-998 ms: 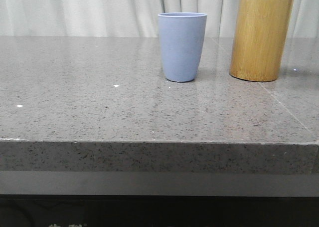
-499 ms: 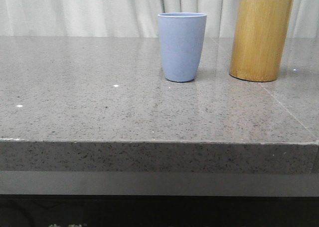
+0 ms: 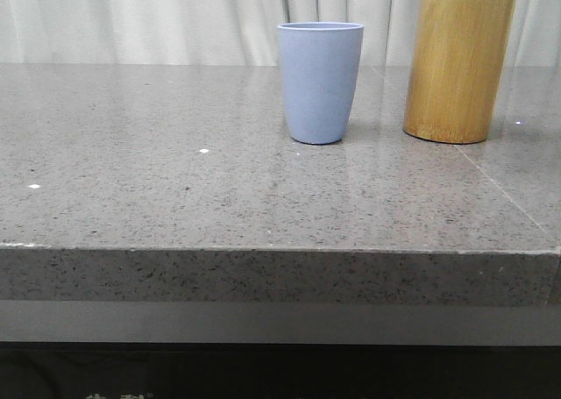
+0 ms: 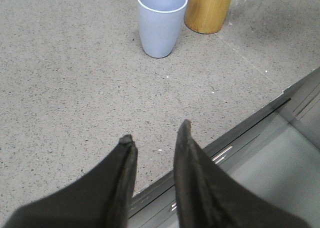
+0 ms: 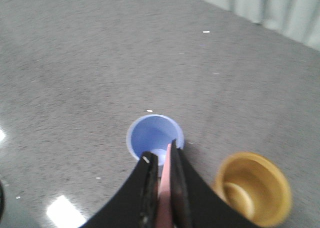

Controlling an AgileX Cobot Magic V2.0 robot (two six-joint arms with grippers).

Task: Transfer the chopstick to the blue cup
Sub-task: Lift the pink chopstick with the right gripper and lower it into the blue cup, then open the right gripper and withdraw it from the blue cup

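Observation:
My right gripper should keep hold of the chopstick and lower it about 10 cm before letting go, so that the chopstick's lower tip is in the blue cup, since the chopstick's tip now hangs above the blue cup's rim.
The blue cup stands upright at the middle back of the grey stone table, empty. From above, in the right wrist view, its open mouth lies directly under my right gripper. That gripper is shut on the pale pink chopstick, which runs between the fingers with its tip over the cup's opening. My left gripper hangs open and empty over the table's front edge, well short of the blue cup.
A taller yellow-brown bamboo holder stands just right of the cup, empty inside, and also appears in the left wrist view. The table's front edge drops off beside the left gripper. White curtains hang behind.
One second ago a pink chopstick tip stuck out of the bamboo holder; it left the holder and is now held over the blue cup. Cup and holder have not moved.

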